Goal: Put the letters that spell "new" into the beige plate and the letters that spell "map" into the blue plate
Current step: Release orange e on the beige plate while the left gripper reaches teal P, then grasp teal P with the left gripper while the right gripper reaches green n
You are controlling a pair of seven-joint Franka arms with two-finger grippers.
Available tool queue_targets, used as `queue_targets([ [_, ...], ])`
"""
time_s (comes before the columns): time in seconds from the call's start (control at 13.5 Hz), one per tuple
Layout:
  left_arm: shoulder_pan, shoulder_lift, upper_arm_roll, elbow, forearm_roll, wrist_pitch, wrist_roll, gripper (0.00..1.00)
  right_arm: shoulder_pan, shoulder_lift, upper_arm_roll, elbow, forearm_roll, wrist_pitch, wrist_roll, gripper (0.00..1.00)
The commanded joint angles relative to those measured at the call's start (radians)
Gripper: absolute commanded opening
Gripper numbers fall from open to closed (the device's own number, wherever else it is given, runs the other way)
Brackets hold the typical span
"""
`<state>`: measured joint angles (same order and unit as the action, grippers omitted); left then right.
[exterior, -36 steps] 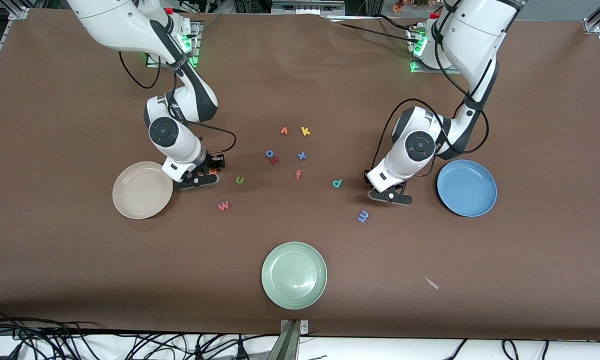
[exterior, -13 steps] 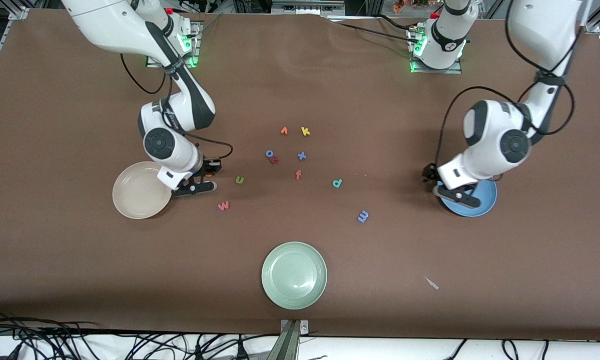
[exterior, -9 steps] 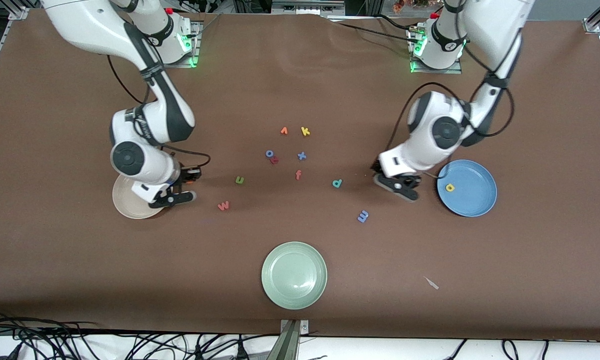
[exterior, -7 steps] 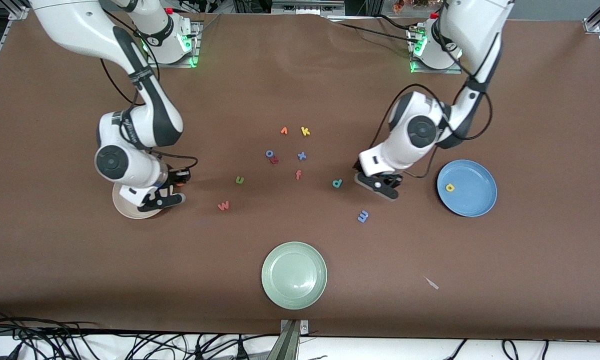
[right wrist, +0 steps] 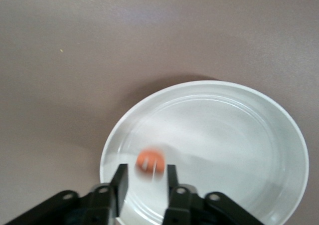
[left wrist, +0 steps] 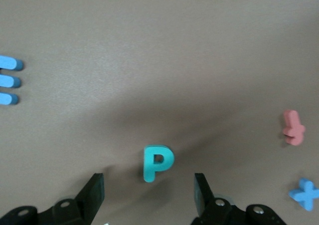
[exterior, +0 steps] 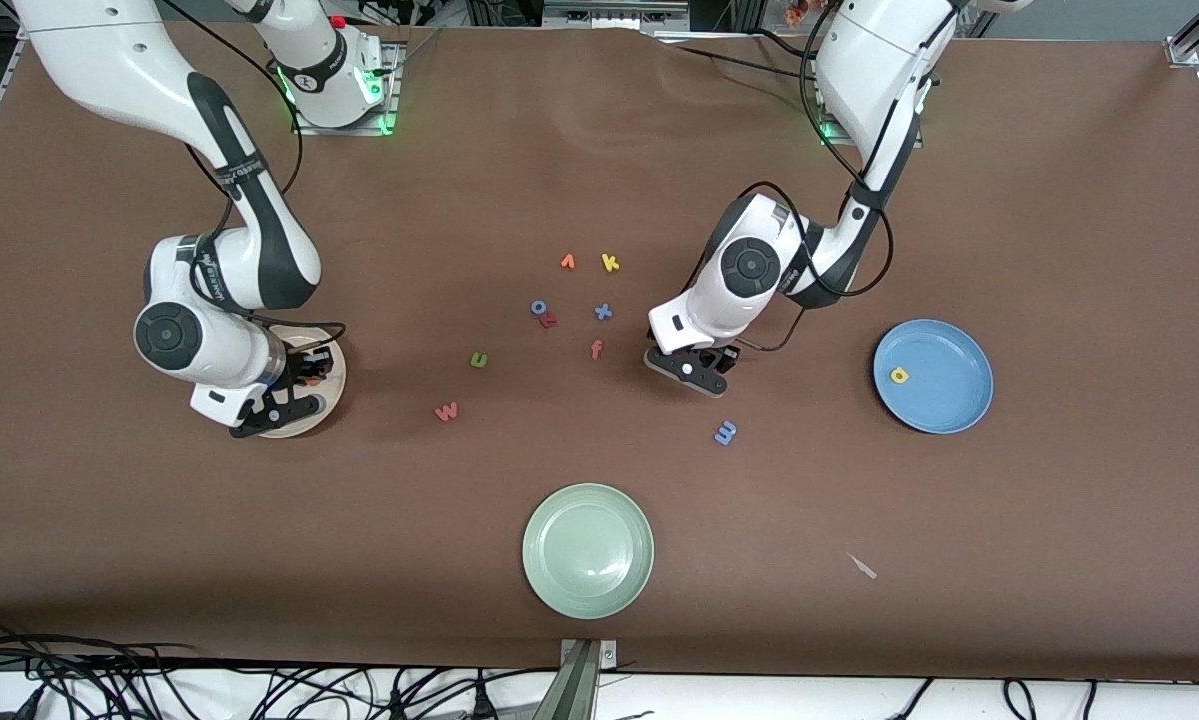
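Observation:
Most of the teal p point(left wrist: 158, 161) shows past my fingers, only its stem's foot level with them, so my left gripper first lowers, then closes on the p.
My right gripper point(right wrist: 147, 171) point(exterior: 279, 406) hovers over the beige plate point(right wrist: 234, 130) point(exterior: 332, 388), open. The orange e point(right wrist: 150, 161) shows as a blur just past its fingertips, over the plate's floor, with a gap on each side. My left gripper point(left wrist: 148, 181) point(exterior: 693, 371) is low over the teal p point(left wrist: 157, 162) and open, its fingers standing wide on either side of the letter. The yellow a point(exterior: 899, 376) lies in the blue plate point(exterior: 944, 400). On the table lie the green n point(exterior: 478, 360), the pinkish w point(exterior: 446, 411) and the blue m point(exterior: 725, 432) point(left wrist: 7, 80).
Mid-table are an orange v point(exterior: 567, 262), yellow k point(exterior: 610, 263), blue o point(exterior: 538, 307) touching a small red letter point(exterior: 548, 320), blue x point(exterior: 603, 312) point(left wrist: 305, 194) and red-orange f point(exterior: 596, 349) point(left wrist: 294, 127). A pale green plate point(exterior: 588, 550) sits nearest the front camera.
My right gripper carried the orange e over the beige plate and has just opened. My left gripper left the yellow a in the blue plate and came over the teal p.

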<state>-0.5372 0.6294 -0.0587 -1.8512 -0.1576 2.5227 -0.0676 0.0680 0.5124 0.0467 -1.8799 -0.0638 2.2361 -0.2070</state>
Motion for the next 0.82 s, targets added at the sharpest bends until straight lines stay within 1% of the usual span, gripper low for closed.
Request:
queue_targets([
  [0.0,-0.020,0.021,0.014,0.023,-0.025,0.016,-0.021,0.81,-0.005,0.012,0.012,0.021,-0.002,0.002,-0.002,1.00],
  [0.15,-0.020,0.029,0.014,0.029,-0.026,0.018,-0.023,0.79,0.003,0.012,0.016,0.047,0.004,-0.006,0.009,1.00],
  [0.3,-0.035,0.050,0.014,0.055,-0.025,0.018,-0.035,0.78,0.007,0.015,0.021,0.065,0.004,-0.007,0.061,1.00],
  [0.44,-0.044,0.065,0.014,0.072,-0.025,0.019,-0.063,0.77,0.021,0.029,0.050,0.085,0.015,-0.007,0.134,1.00],
  [0.52,-0.046,0.067,0.017,0.072,-0.023,0.019,-0.063,0.72,0.029,0.041,0.064,0.102,0.030,-0.007,0.186,1.00],
  [0.59,-0.047,0.069,0.019,0.072,-0.022,0.019,-0.061,0.69,0.038,0.052,0.077,0.120,0.039,-0.007,0.237,1.00],
  [0.74,-0.047,0.070,0.019,0.072,-0.017,0.019,-0.060,0.62,0.062,0.066,0.087,0.139,0.039,-0.004,0.340,1.00],
])
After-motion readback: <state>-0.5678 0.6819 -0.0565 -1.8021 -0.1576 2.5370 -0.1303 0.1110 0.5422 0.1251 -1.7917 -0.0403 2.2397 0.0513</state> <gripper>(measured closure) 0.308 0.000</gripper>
